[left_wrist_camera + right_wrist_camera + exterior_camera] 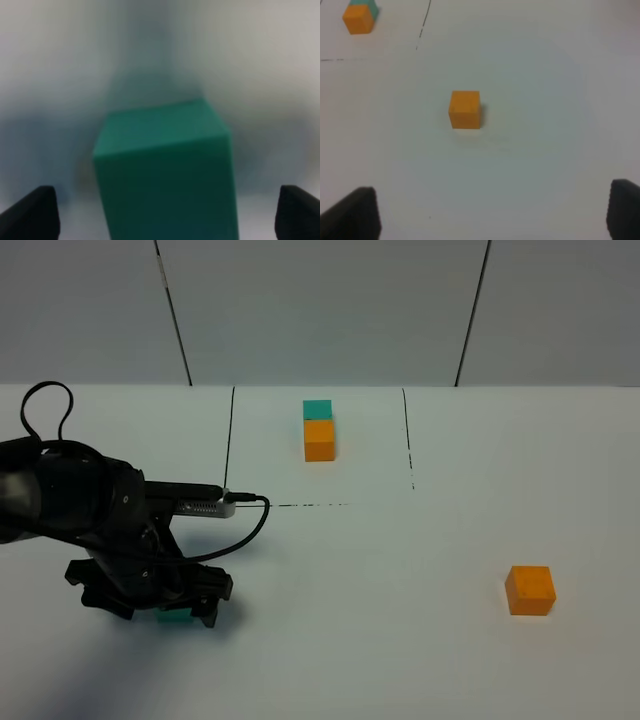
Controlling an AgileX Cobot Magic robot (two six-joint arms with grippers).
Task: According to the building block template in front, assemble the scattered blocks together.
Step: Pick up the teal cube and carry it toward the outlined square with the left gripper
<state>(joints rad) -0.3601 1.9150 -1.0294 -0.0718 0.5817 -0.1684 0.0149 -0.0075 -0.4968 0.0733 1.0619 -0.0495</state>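
Note:
To copy the template's two touching cubes [318, 430], my left gripper next needs to grab the loose teal cube [173, 617] by opposite sides.
The template [318, 430] is a teal cube joined to an orange cube, at the back middle inside thin black lines. It also shows in the right wrist view [359, 17]. The loose teal cube [173, 617] lies at the front left, between the fingers of my left gripper [168, 611]. In the left wrist view the teal cube [165, 170] stands between the two fingertips [30, 212], with a gap on each side; the left gripper [165, 215] is open. The loose orange cube [530, 590] lies at the front right. My right gripper [487, 215] is open and empty, back from the orange cube [465, 109].
The white table [400, 640] carries black lines: a left line [230, 435], a right dashed line [409, 440] and a dashed front line [310, 505]. A black cable [250, 530] loops off the left arm. Grey wall panels stand behind.

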